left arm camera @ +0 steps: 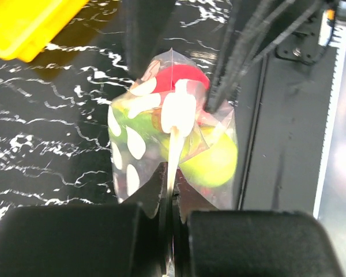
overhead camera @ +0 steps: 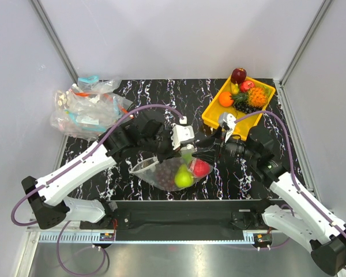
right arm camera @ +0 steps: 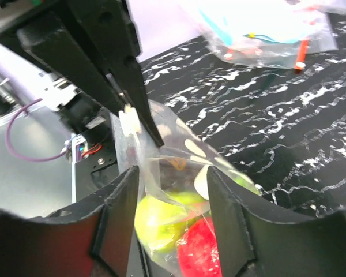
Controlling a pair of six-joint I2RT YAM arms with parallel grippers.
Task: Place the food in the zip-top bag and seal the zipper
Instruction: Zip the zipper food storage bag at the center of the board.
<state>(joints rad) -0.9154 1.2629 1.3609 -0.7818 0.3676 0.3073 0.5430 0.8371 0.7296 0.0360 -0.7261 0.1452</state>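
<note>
I need to grab the bag's upper part (overhead camera: 192, 157) with my right gripper next, above the red fruit (overhead camera: 200, 168). The pale strip along the bag's top edge will then be held at its end by my right gripper, so my left gripper can let go of it.
A clear bag (overhead camera: 155, 172) printed with white ovals (left arm camera: 137, 143) lies between the arms, its top lifted. It holds a green apple (overhead camera: 183, 178), a red round fruit (overhead camera: 200, 168) and dark grapes (overhead camera: 168, 173). My left gripper (left arm camera: 172, 190) is shut on the pale strip (left arm camera: 176, 124) along the bag's top edge. My right gripper (right arm camera: 173, 190) is open, one finger on each side of the bag's upper part above the apple (right arm camera: 158, 222) and red fruit (right arm camera: 199, 251). I cannot pick out a plain clear pouch.
A yellow tray (overhead camera: 210, 118) at the back right holds a red apple (overhead camera: 238, 75), an orange (overhead camera: 225, 99) and a pineapple (overhead camera: 256, 96). A pile of clear bags with blue and orange strips (overhead camera: 86, 109) lies at the back left. The two grippers are close together.
</note>
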